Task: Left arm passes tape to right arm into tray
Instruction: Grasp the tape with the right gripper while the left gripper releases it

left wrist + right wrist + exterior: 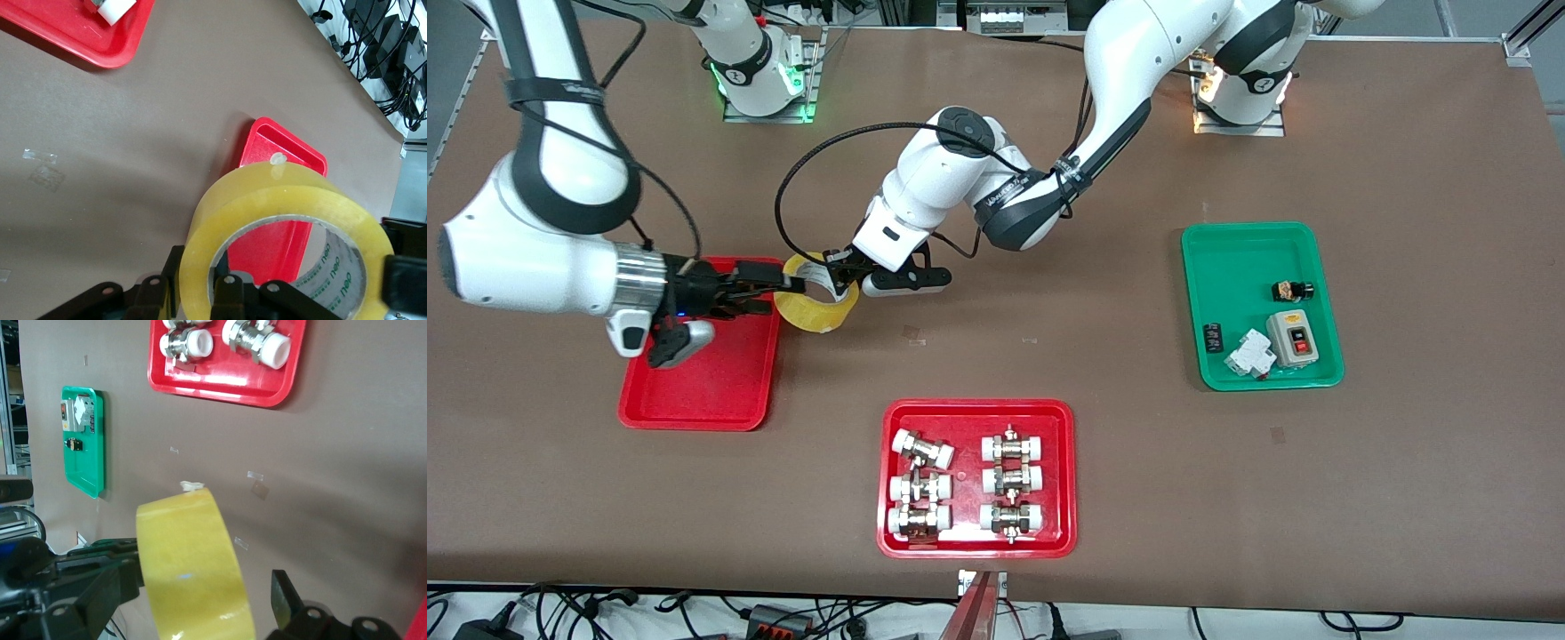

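The yellow tape (pixel 816 307) should go into the plain red tray (pixel 703 391), so my right gripper will next grab the tape by the flat sides of its ring.
The yellow tape (pixel 816 307) hangs in the air just off the rim of the plain red tray (pixel 703 391), at the side toward the left arm's end of the table. My left gripper (pixel 838 272) is shut on the tape's wall, one finger inside the ring and one outside, as the left wrist view (pixel 197 280) shows on the tape (pixel 267 200). My right gripper (pixel 781 286) is open, its fingers on either side of the tape (pixel 193 553); one finger (pixel 285 595) stands clear of it. The tray also shows in the left wrist view (pixel 283 143).
A red tray with white-capped metal fittings (pixel 978 416) lies nearer to the front camera, mid-table. A green tray (pixel 1227 258) with small electrical parts lies toward the left arm's end. Both show in the right wrist view: the fittings tray (pixel 220 387) and the green tray (pixel 90 463).
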You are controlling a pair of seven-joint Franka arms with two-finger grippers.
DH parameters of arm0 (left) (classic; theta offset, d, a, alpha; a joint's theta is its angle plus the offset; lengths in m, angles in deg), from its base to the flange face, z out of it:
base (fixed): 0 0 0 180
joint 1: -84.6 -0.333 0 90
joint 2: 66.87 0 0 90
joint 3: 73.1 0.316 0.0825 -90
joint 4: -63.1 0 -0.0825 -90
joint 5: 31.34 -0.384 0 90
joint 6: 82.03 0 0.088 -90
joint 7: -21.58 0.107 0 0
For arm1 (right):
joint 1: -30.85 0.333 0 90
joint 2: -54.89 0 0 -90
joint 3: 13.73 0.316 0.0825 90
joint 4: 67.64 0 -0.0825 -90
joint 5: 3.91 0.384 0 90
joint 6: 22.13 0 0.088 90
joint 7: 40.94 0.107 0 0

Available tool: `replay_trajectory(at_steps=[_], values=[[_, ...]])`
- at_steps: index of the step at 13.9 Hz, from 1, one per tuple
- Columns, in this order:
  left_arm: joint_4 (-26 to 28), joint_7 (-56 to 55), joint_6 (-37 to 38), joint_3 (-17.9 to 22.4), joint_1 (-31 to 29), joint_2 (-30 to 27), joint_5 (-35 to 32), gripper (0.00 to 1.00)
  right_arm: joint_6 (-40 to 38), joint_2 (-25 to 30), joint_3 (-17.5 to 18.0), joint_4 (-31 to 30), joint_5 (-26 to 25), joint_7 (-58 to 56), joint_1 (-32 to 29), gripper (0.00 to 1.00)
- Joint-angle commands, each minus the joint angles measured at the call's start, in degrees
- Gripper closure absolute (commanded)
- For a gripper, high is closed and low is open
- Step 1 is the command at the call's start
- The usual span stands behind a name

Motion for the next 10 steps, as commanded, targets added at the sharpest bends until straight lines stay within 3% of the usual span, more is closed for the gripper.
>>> replay_trajectory(at_steps=[1, 3, 6, 10], values=[[-2.7, -0.1, -0.3, 0.7, 0.9, 1.0, -0.2, 0.99, 0.8, 1.2, -0.1, -1.2, 1.3, -1.8, 0.0, 0.00], [-2.7, 0.0, -0.3, 0.7, 0.8, 1.0, -0.2, 0.99, 0.6, 1.1, -0.1, -0.9, 1.3, -5.6, -0.5, 0.51], [-2.7, 0.1, -0.3, 0.7, 0.4, 0.9, -0.2, 0.98, 0.7, 0.7, -0.3, -0.4, 1.2, -8.4, -0.8, 1.00], [-2.5, 0.0, -0.1, 0.7, 0.0, 0.9, -0.2, 0.96, 0.6, 0.8, -0.3, -0.1, 1.1, -8.4, -0.6, 1.00]])
